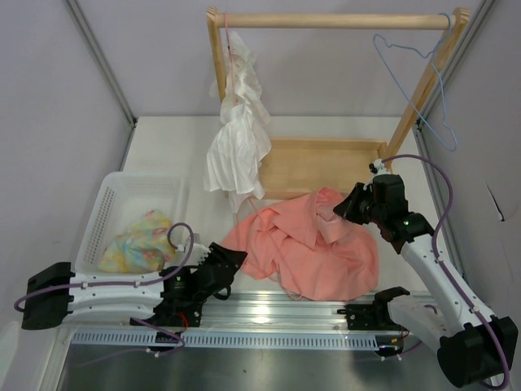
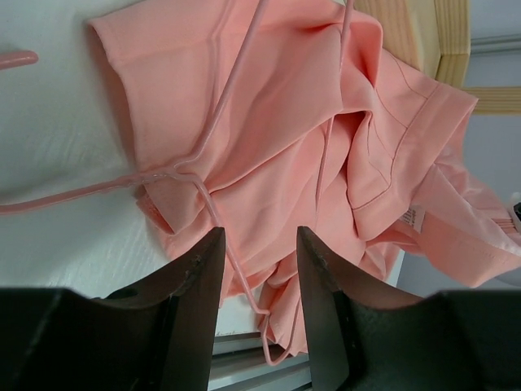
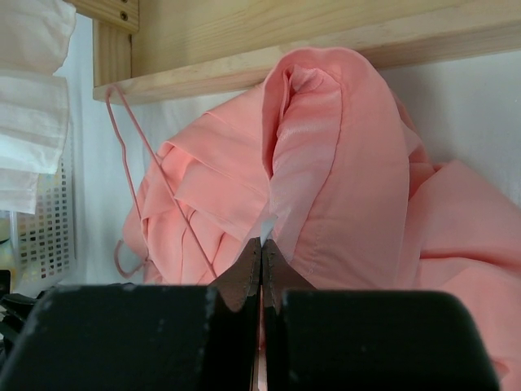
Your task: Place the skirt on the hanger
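I need my left gripper to grab the pink hanger [image 2: 234, 85] by the shoulder wire [image 2: 213, 209] beside its neck, so the hanger's opposite end stays free to enter the skirt.
The salmon-pink skirt [image 1: 313, 248] lies crumpled on the table in front of the wooden rack. The thin pink hanger [image 2: 234, 85] lies on top of it, with its neck stretching left onto the white table; it also shows in the right wrist view [image 3: 151, 167]. My left gripper [image 1: 232, 261] is open at the skirt's left edge, and a hanger wire runs below the gap between its fingers [image 2: 259, 277]. My right gripper [image 1: 346, 208] is shut on a raised fold of the skirt [image 3: 326, 179] at its far right side.
A white basket [image 1: 114, 191] at the left holds a yellow-and-blue cloth [image 1: 142, 240]. The wooden rack [image 1: 326, 20] stands behind, with a white ruffled garment [image 1: 240, 138] hung at its left and a light-blue hanger [image 1: 435, 81] at its right. A metal strip [image 1: 269, 314] runs along the front.
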You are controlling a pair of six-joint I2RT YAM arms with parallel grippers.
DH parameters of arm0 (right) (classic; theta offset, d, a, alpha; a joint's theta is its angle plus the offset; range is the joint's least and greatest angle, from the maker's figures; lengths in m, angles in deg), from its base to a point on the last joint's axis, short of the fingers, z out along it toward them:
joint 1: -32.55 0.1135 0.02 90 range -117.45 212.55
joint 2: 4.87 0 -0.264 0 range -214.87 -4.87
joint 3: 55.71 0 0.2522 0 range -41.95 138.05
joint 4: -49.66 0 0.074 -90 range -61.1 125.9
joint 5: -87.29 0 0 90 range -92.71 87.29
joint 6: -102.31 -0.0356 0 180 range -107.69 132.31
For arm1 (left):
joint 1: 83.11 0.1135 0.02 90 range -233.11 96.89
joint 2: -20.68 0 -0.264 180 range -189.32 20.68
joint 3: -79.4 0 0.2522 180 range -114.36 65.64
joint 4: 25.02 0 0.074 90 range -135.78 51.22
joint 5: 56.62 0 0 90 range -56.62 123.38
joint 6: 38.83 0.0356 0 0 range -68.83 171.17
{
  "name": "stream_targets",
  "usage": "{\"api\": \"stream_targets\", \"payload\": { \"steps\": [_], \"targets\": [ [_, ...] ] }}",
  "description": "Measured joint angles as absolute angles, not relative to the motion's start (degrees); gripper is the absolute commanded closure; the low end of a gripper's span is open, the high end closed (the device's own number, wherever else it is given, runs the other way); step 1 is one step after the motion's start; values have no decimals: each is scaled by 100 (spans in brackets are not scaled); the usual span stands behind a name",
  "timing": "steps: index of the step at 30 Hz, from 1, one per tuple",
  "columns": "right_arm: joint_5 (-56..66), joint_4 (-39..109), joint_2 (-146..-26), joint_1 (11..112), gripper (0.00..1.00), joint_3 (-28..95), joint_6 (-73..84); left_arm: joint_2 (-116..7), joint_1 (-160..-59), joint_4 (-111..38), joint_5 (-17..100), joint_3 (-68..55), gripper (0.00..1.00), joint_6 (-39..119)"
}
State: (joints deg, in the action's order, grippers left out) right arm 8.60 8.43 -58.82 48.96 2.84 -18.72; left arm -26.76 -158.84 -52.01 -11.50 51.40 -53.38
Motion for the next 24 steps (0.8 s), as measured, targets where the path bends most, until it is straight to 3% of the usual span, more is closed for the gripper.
{"api": "stream_targets", "payload": {
  "steps": [24],
  "targets": [
    [877, 865, -5887, 4900, 100, 284, -1872, -3858, -15211, -3122, -626, 5833, 55, -5205]
  ]
}}
